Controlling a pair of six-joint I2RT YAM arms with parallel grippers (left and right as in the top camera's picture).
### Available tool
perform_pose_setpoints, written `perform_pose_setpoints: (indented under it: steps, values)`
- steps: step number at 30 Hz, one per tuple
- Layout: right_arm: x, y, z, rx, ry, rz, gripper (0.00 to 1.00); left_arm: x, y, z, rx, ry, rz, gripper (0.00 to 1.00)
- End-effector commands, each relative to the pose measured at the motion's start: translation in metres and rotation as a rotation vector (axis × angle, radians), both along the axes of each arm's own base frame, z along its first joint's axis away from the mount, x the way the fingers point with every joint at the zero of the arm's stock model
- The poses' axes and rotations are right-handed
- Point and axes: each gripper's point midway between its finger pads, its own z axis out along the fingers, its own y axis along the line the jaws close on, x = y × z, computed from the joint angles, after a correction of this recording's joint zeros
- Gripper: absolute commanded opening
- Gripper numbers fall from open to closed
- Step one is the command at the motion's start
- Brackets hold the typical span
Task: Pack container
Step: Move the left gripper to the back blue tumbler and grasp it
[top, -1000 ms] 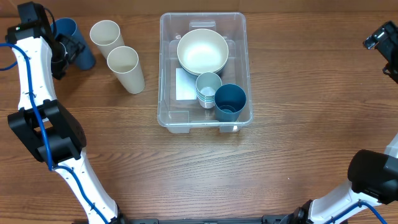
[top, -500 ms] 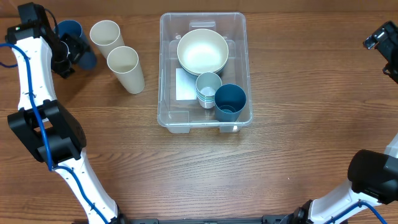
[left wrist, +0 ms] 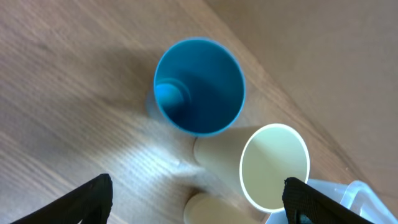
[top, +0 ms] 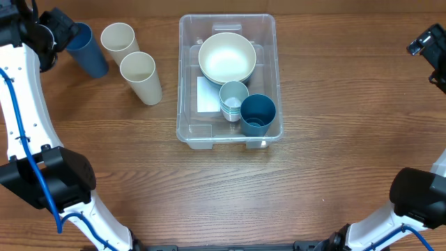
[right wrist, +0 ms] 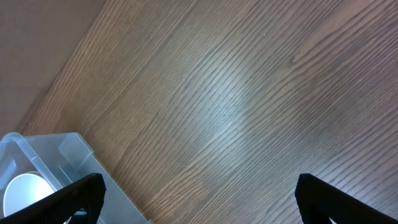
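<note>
My left gripper is to grab the side of the blue cup at its open rim next, so the blue cup's base stays free to nest into the container's dark blue cup.
The clear rectangular container [top: 187, 104] stands mid-table with a white label [top: 207, 94] on its bottom. It holds a cream bowl [top: 227, 57], a stack of pale cups [top: 233, 97] and a dark blue cup [top: 258, 113]. A blue cup [top: 89, 52] and two cream cups [top: 118, 38] [top: 141, 77] stand left of it. My left gripper [top: 59, 28] is open and empty just behind and left of the blue cup [left wrist: 199, 86]. My right gripper [top: 426, 42] is open and empty at the far right edge, away from the container [right wrist: 50, 168].
The left wrist view shows one cream cup [left wrist: 273, 165] beside the blue one, the other cream cup [left wrist: 208, 208] at the bottom edge, and the container's corner [left wrist: 367, 193]. The right wrist view shows bare wooden table [right wrist: 236, 99] and the bowl [right wrist: 25, 193].
My left gripper has let go of the blue cup and drawn back up and to the left. The blue cup stands where it was. The right arm has not moved.
</note>
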Motion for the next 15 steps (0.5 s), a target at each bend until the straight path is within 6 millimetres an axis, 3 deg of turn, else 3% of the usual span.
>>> perform_pose_setpoints:
  steps: [1, 7, 12, 15]
  values:
    - [0.001, 0.001, 0.012, -0.012, -0.037, -0.005, 1.0, 0.008, 0.012, -0.01, 0.029, 0.004, 0.025, 0.87]
    - [0.0, 0.001, 0.012, -0.013, -0.037, -0.005, 1.0, 0.02, 0.036, -0.057, -0.025, 0.056, 0.119, 0.87]
    - [0.0, 0.001, 0.012, -0.013, -0.038, -0.005, 1.0, 0.029, 0.041, -0.08, -0.029, 0.071, 0.121, 0.86]
    - [0.0, 0.001, 0.012, -0.013, -0.038, -0.005, 1.0, 0.033, 0.042, -0.108, -0.042, 0.115, 0.118, 0.85]
